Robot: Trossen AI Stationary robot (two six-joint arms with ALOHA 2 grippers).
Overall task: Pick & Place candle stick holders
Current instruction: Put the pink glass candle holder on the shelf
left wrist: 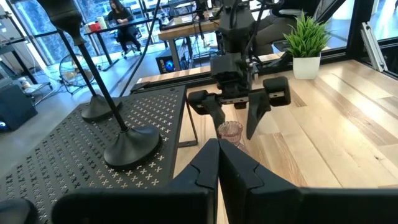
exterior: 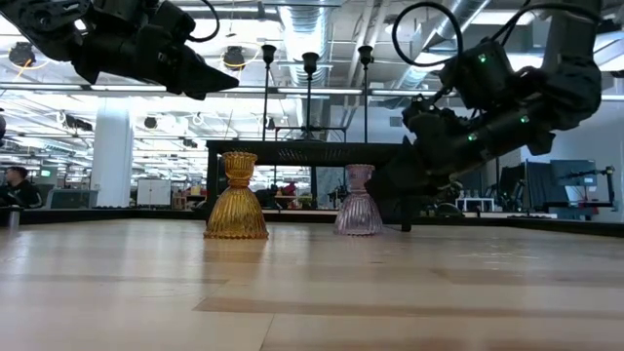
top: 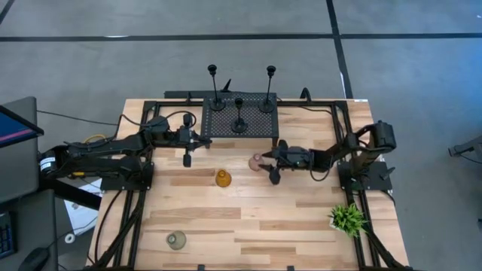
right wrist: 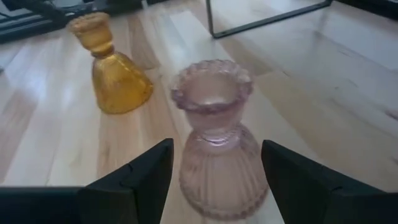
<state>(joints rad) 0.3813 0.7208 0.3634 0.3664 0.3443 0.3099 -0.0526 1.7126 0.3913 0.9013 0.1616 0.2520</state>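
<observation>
My right gripper grabs the pink candle stick holder by its narrow waist [top: 256, 162] [right wrist: 217, 134] next. Then it sets the holder on the black perforated rack.
A small pink candle stick holder [right wrist: 216, 143] stands upright on its wide base on the wooden table [top: 301, 226], just in front of the rack. My right gripper [right wrist: 216, 152] is open and low over the table, one finger on each side of the pink holder, with no touch that I can see. An amber holder [top: 223, 178] stands a little to its left, and a grey-green one [top: 176, 239] stands near the front left. Three slim black holders [top: 239, 113] stand on the black perforated rack [top: 226, 124]. My left gripper [left wrist: 217, 163] is shut, level and raised, left of the rack's front.
A small green potted plant [top: 347, 218] stands at the table's right edge, near the right arm's base. The rack's thin front legs [right wrist: 211, 25] stand just beyond the pink holder. The near middle of the table holds nothing but bare wood.
</observation>
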